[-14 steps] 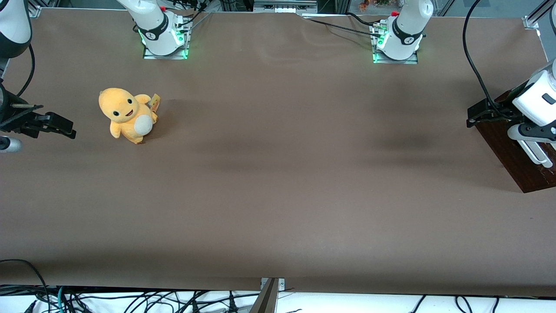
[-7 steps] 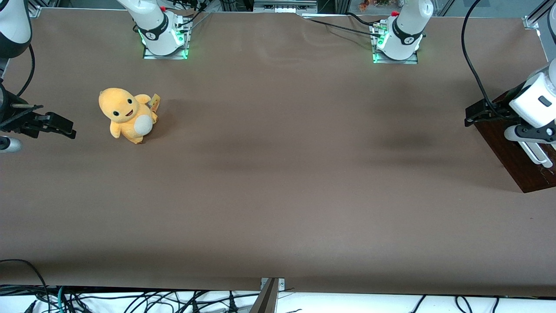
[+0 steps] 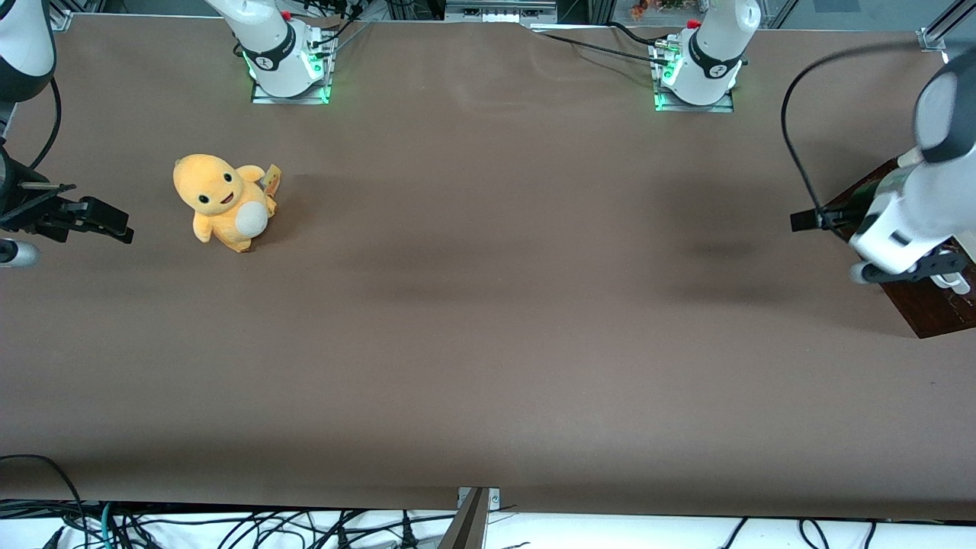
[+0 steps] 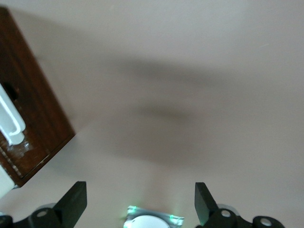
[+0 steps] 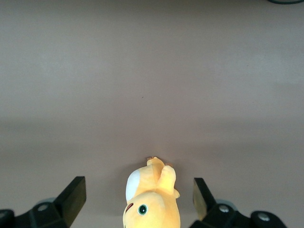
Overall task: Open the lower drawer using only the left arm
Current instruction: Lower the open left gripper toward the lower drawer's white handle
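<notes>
My left gripper should next grab the drawer front by its white bar handle [image 4: 10,118] to open the lower drawer [image 4: 35,114].
The lower drawer [image 3: 932,311] is a dark red-brown wooden front at the working arm's end of the table, partly cut off by the frame edge and partly covered by the arm. One end of its white bar handle [image 3: 955,281] shows. The left arm [image 3: 907,210] hangs over the drawer. Its black gripper [image 3: 813,220] is off the drawer, over bare table toward the table's middle. In the left wrist view the gripper [image 4: 140,195] is open and empty, with the drawer [image 4: 35,114] and the handle [image 4: 10,121] off to one side, not between the fingers.
A yellow plush toy [image 3: 221,201] sits on the brown table [image 3: 488,305] toward the parked arm's end. Two arm bases with green lights [image 3: 694,72] stand at the table edge farthest from the front camera. Cables lie below the nearest edge.
The left arm has swung and tilted, and its gripper has moved away from the drawer toward the table's middle. The drawer has not visibly moved.
</notes>
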